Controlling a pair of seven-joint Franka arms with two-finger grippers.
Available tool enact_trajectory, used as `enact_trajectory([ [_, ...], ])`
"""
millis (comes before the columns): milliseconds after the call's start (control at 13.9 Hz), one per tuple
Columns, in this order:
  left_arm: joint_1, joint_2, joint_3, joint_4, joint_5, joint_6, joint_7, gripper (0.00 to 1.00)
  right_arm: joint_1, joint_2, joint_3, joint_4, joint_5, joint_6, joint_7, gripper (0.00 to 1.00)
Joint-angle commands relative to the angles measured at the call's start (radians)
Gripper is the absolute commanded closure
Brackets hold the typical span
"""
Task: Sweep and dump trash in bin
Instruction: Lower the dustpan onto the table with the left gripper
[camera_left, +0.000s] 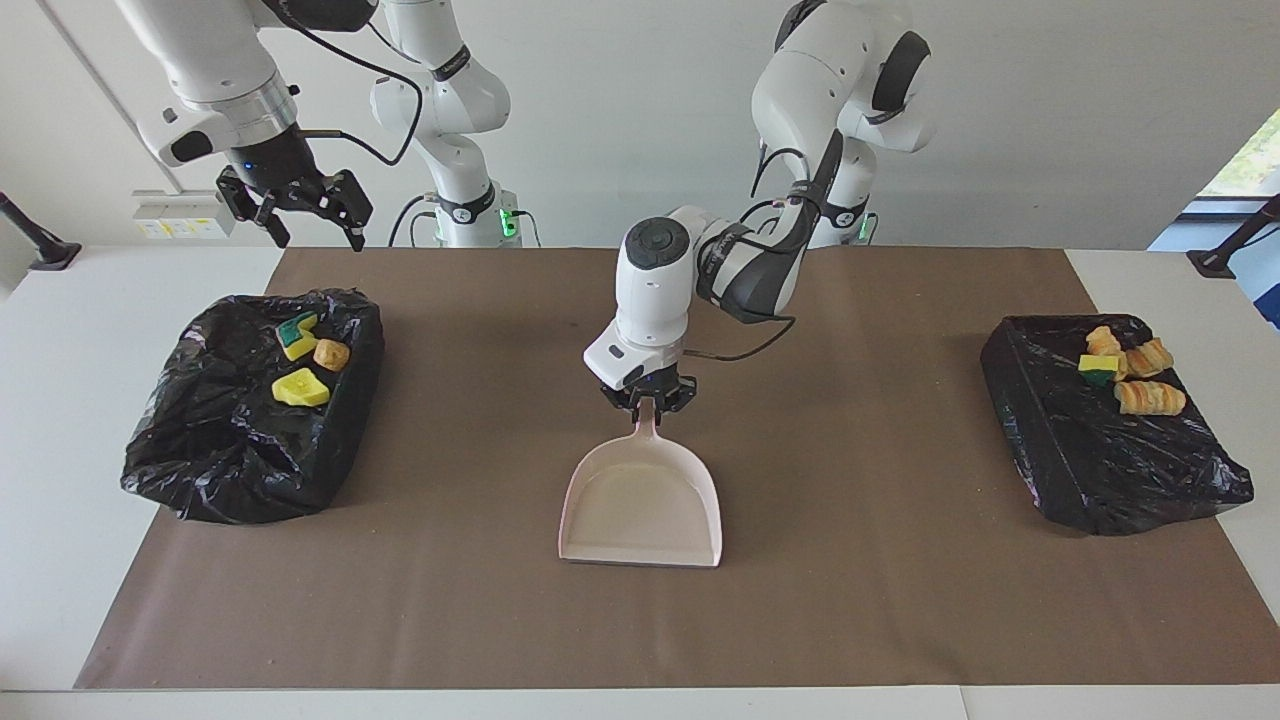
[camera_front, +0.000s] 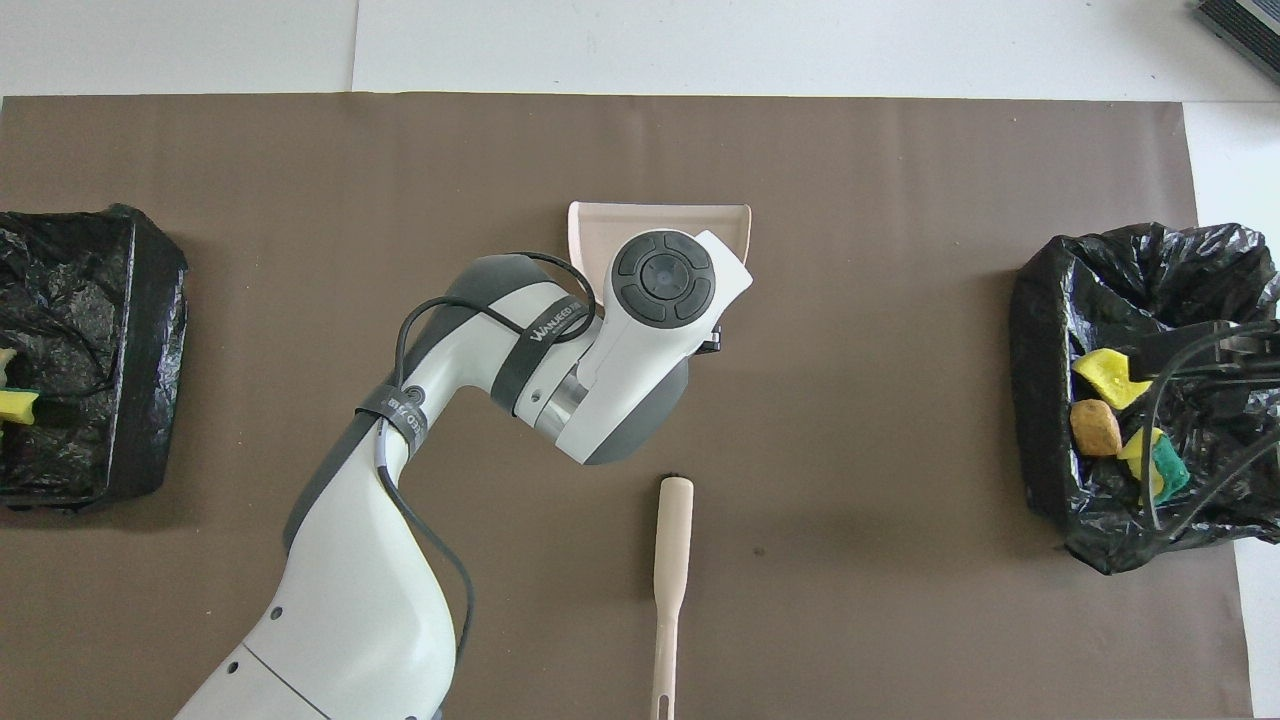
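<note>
The pale pink dustpan (camera_front: 592, 225) sits low and level at the middle of the brown mat. My left gripper needs to open now.
My left gripper (camera_left: 648, 400) is shut on the handle of the pale pink dustpan (camera_left: 642, 505), which sits low at the middle of the brown mat with nothing in it; I cannot tell if it touches the mat. The overhead view shows only the dustpan's (camera_front: 592, 225) front edge past the left arm. Three pieces of trash (camera_left: 300, 388) lie in the black-bagged bin (camera_left: 200, 460) at the right arm's end. My right gripper (camera_left: 315, 230) hangs open and empty over that bin. Several more trash pieces (camera_left: 1130, 375) lie on the black-bagged bin (camera_left: 1100, 470) at the left arm's end.
A cream brush (camera_front: 672, 560) lies on the mat nearer to the robots than the dustpan, its handle toward them; the left arm hides it in the facing view. The brown mat (camera_left: 900, 600) covers most of the white table.
</note>
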Motion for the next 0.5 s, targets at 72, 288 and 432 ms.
enact_trajectory([
  [72, -0.015, 0.007, 0.019, 0.014, -0.009, 0.011, -0.057, 0.52, -0.005, -0.005, 0.003, 0.002, -0.01, -0.002, -0.023, 0.0],
  [288, 0.002, -0.007, 0.021, 0.014, 0.012, 0.017, -0.049, 0.05, -0.005, -0.005, 0.003, 0.002, -0.01, -0.002, -0.023, 0.0],
  [432, 0.014, -0.042, 0.022, -0.001, 0.04, 0.009, -0.032, 0.0, -0.005, -0.005, 0.003, 0.002, -0.01, -0.002, -0.023, 0.0],
])
